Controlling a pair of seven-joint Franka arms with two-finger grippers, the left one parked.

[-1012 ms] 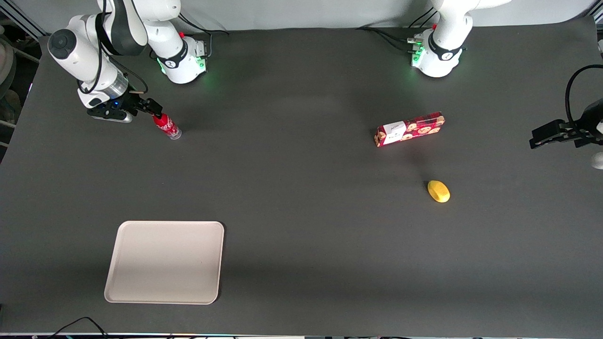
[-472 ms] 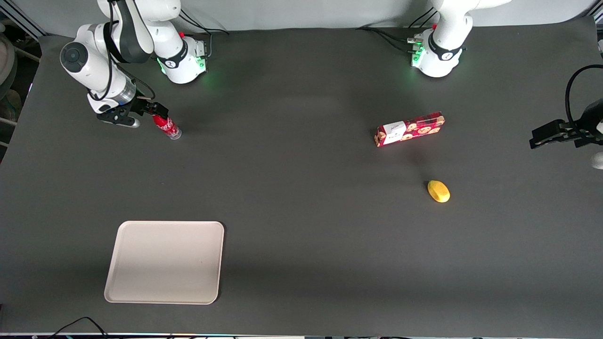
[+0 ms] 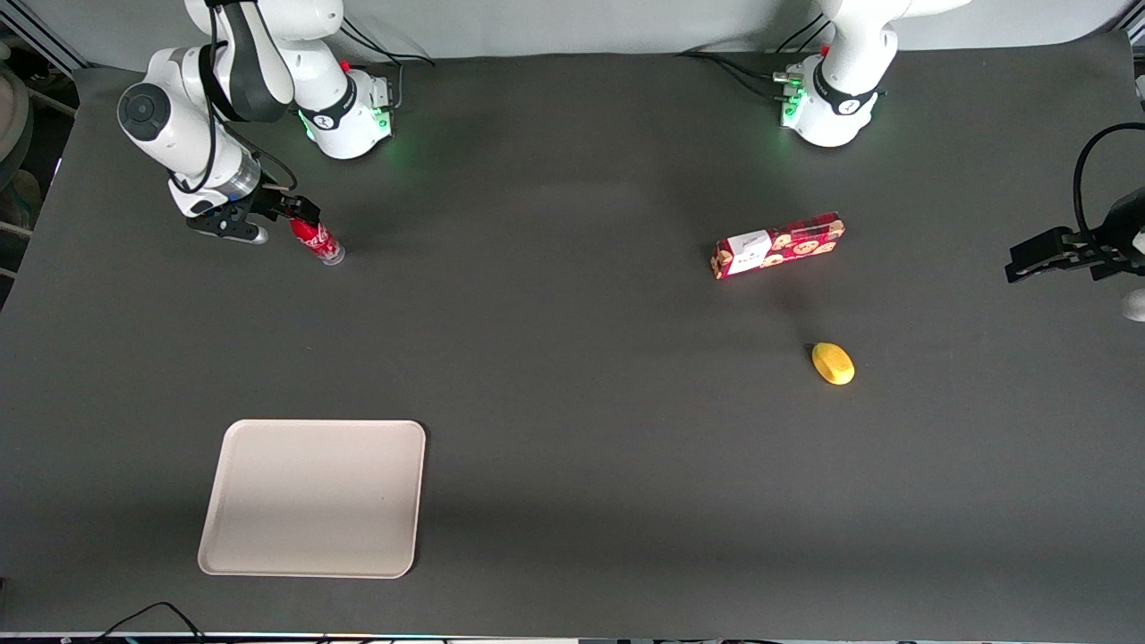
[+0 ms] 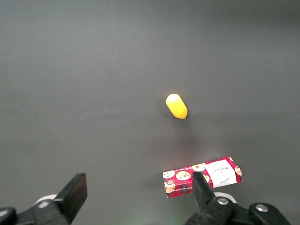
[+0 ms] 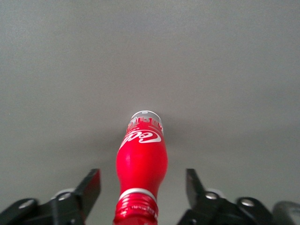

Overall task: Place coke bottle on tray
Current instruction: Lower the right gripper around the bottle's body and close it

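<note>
My gripper grabs the red coke bottle by its cap end (image 3: 298, 227) next, to place it on the tray (image 3: 313, 497).
The coke bottle (image 3: 317, 241) is a small red bottle with white script and a silvery base, standing on the dark table near the working arm's base. In the right wrist view the bottle (image 5: 140, 161) sits between my open fingers, its neck and cap closest to the camera, with a gap on each side. My gripper (image 3: 295, 213) is at the bottle's cap end, open and not touching it. The beige tray (image 3: 313, 497) lies flat, much nearer the front camera than the bottle, with nothing on it.
A red cookie box (image 3: 777, 245) and a yellow lemon-like object (image 3: 833, 363) lie toward the parked arm's end of the table; both also show in the left wrist view, box (image 4: 202, 177) and yellow object (image 4: 176, 106).
My gripper has moved closer to the bottle's cap end and the arm's wrist has shifted toward the bottle. The bottle has not moved.
</note>
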